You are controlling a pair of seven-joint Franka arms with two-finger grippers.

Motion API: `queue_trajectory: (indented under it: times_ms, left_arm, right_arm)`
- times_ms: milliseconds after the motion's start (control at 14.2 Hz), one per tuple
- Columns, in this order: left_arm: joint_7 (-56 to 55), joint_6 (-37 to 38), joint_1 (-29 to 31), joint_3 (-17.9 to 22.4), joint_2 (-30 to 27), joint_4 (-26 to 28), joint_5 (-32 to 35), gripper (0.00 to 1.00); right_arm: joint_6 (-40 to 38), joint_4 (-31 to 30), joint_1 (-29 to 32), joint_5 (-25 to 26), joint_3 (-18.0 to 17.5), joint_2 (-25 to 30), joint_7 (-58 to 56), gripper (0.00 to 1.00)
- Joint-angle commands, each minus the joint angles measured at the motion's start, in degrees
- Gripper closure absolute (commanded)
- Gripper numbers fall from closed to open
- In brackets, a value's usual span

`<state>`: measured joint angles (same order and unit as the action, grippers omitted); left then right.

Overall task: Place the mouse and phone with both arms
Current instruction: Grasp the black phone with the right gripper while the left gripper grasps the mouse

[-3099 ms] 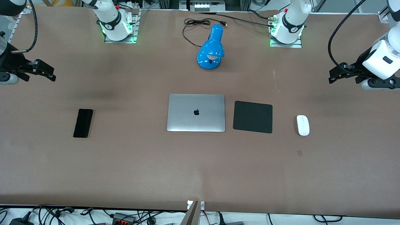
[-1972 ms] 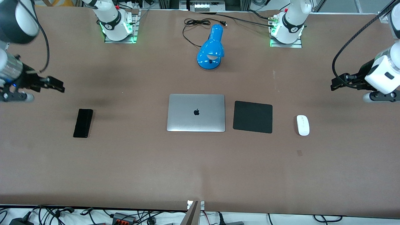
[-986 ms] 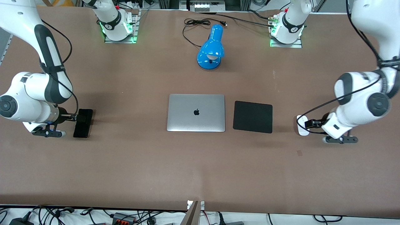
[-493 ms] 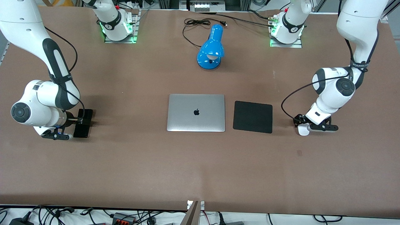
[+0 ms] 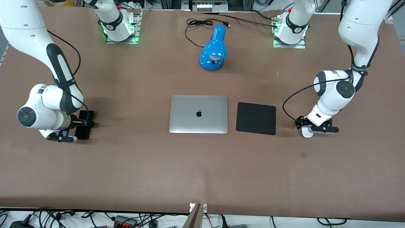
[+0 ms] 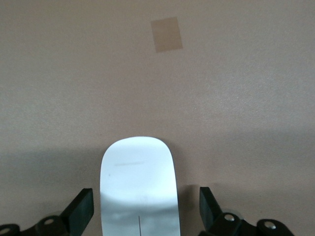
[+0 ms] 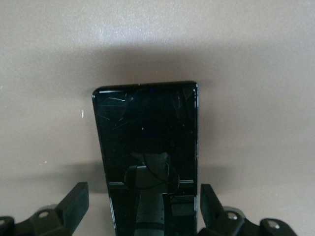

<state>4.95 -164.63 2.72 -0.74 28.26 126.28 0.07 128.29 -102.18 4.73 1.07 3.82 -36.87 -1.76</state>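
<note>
I should grab the black phone [image 5: 85, 135] [image 7: 147, 132] by its long side edges with my right gripper next, so that I can place it.
The white mouse [image 5: 306, 133] lies on the brown table toward the left arm's end, mostly covered by the left gripper [image 5: 303, 125]. In the left wrist view the mouse [image 6: 139, 187] sits between the open fingers [image 6: 81, 214], with a gap on each side. The left gripper [image 6: 146, 216] holds nothing. The black phone [image 5: 85, 135] lies flat toward the right arm's end. The right gripper [image 5: 83, 123] is low over it. In the right wrist view the phone [image 7: 147, 132] lies between the open fingers [image 7: 74, 204] of the right gripper [image 7: 144, 211], untouched.
A closed silver laptop [image 5: 198, 114] lies mid-table with a black mouse pad [image 5: 256, 118] beside it, between laptop and mouse. A blue desk lamp [image 5: 214, 48] with its cable [image 5: 199, 23] stands farther from the front camera. A small tape patch [image 5: 303, 154] lies nearer than the mouse.
Both arms have swung in from the table's ends and come down. The left gripper now straddles the mouse and the right gripper straddles the phone. Neither object has moved.
</note>
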Motion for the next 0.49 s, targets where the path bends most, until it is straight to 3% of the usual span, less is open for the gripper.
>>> queue_trajectory:
  times_ms: [0,211,423]
  left_arm:
    - [1.03,-1.13,0.79,-0.14,0.48,0.29,0.89,0.34]
    - [0.94,-0.95,0.97,-0.14,0.31,-0.24,0.89,0.67]
    - [2.25,1.31,1.15,-0.05,-1.44,-2.51,0.89,0.68]
  right_arm:
    - [-0.05,1.90,0.80,0.33,-0.31,-1.62,0.88,0.00]
    - [-0.05,1.90,1.15,0.33,-0.31,-2.07,0.88,0.00]
    - [-0.05,2.07,1.15,0.25,-0.31,-2.42,0.97,0.00]
